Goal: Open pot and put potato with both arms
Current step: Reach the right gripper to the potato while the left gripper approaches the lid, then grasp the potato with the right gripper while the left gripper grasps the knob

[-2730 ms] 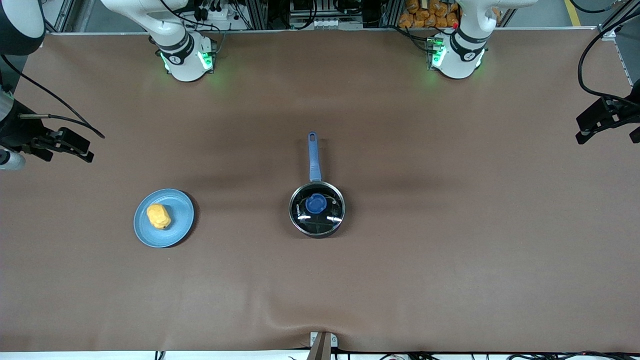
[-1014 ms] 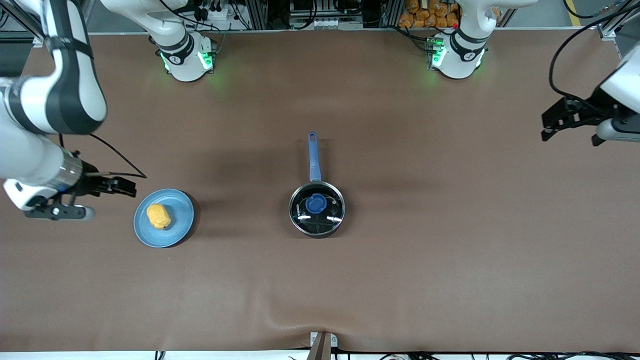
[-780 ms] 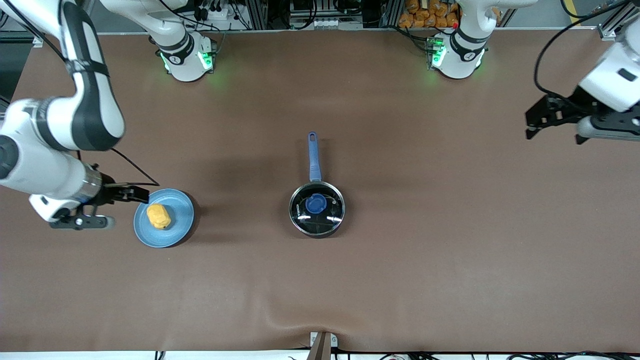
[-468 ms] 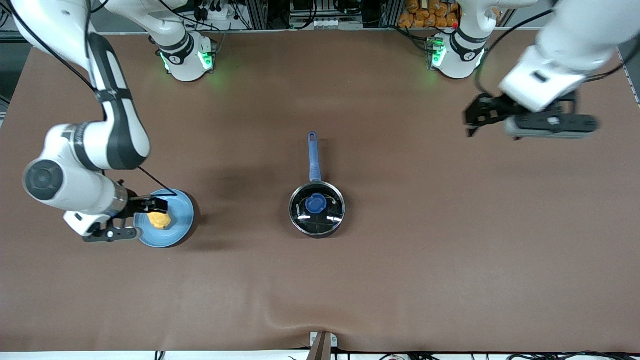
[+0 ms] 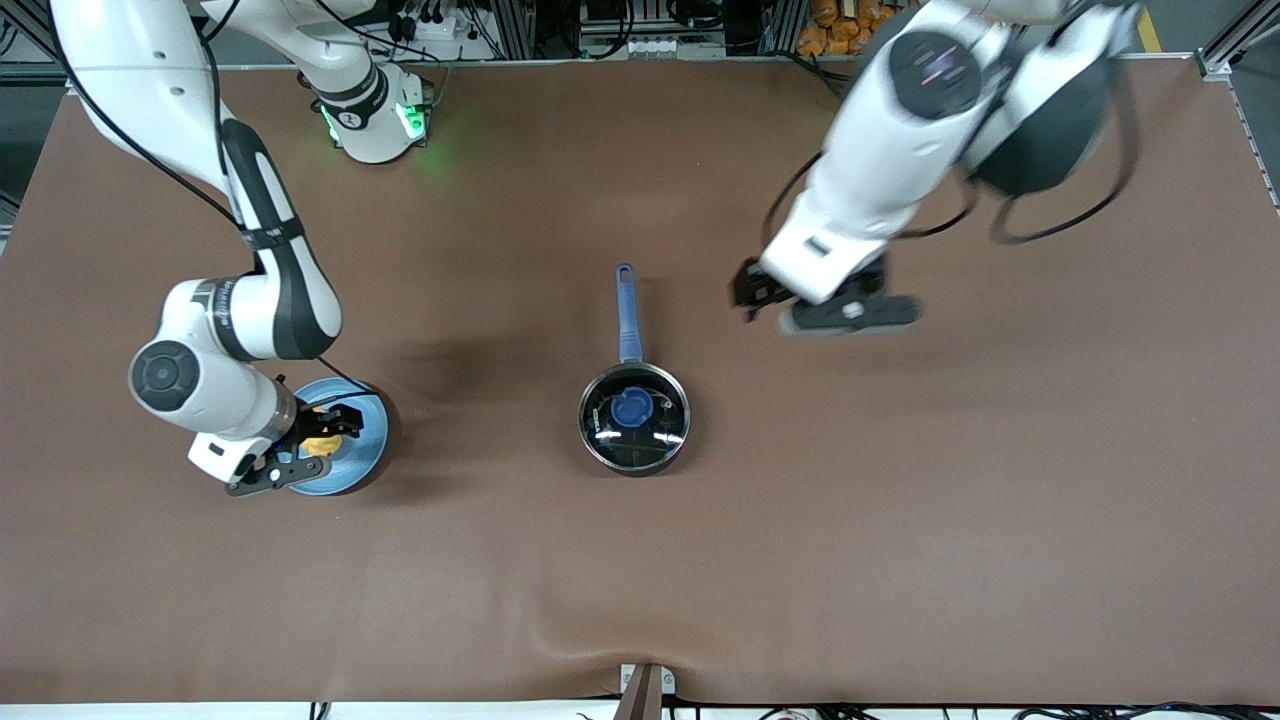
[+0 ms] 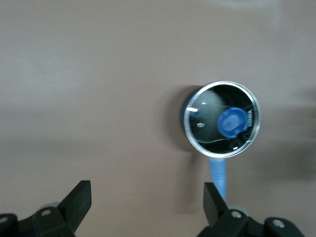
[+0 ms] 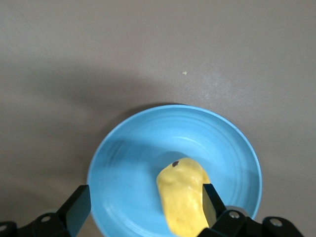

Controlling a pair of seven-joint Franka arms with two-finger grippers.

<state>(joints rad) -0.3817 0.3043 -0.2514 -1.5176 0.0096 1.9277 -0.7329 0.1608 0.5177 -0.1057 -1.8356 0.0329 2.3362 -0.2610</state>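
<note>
My right gripper will next take hold of the yellow potato by its body, so that the potato can go into the pot.
The black pot with its blue handle stands mid-table, its glass lid with a blue knob on it. The yellow potato lies on a blue plate toward the right arm's end. My right gripper is open low over the plate; in the right wrist view the potato sits between its fingers, against one finger. My left gripper is open in the air over bare table beside the pot's handle. The left wrist view shows the lidded pot ahead of the left gripper.
The brown mat covers the table, with a raised wrinkle at its near edge. The arm bases stand along the edge farthest from the camera. Nothing else lies on the mat.
Both arms swung in from the table's ends. The right gripper came down over the plate around the potato. The left gripper moved toward the pot's handle. Pot, lid and plate stayed put.
</note>
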